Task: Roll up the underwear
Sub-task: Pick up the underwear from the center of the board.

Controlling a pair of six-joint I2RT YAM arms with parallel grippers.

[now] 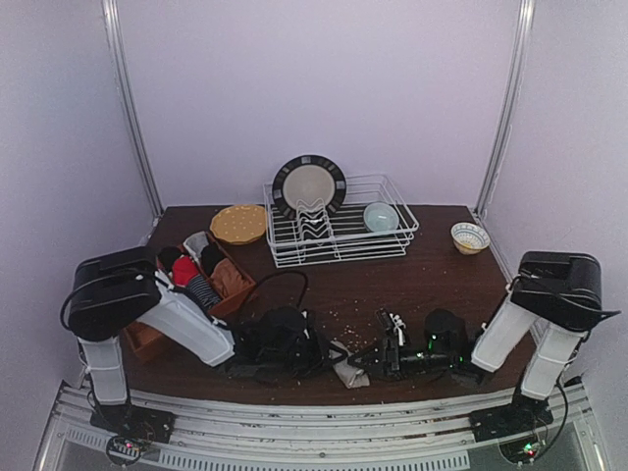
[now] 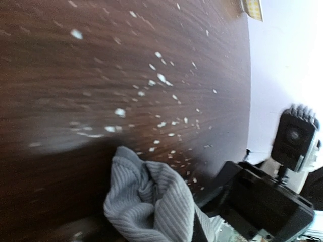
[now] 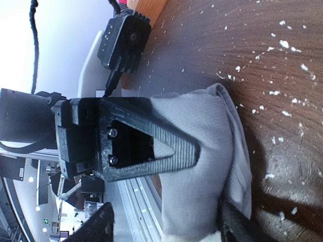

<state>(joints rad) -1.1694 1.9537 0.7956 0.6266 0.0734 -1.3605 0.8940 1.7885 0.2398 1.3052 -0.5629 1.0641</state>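
I would pull the grey underwear up too if I raised my left gripper now: the gripper's fingers pinch the gathered cloth [image 1: 340, 361] [image 2: 160, 214], and my right gripper is open.
A grey-beige underwear [image 1: 348, 373] lies bunched at the table's near edge between the two arms. My left gripper [image 1: 322, 358] reaches it from the left. One of its fingers [image 3: 166, 146] lies flat across the ribbed cloth [image 3: 212, 171], and the other is hidden behind it. The left wrist view shows the cloth [image 2: 151, 201] gathered at its jaws. My right gripper [image 3: 166, 229] stands open, its fingers wide apart on either side of the cloth. Red [image 1: 184, 267], striped [image 1: 203, 289] and orange-brown [image 1: 233, 280] underwear sit in a wooden box [image 1: 147, 339].
A white wire dish rack [image 1: 339, 245] at the back holds a dark-rimmed plate [image 1: 309, 184] and a pale blue bowl [image 1: 381, 216]. A yellow dish [image 1: 238, 224] and a small patterned bowl [image 1: 470, 236] flank it. White crumbs [image 2: 161, 78] speckle the dark table.
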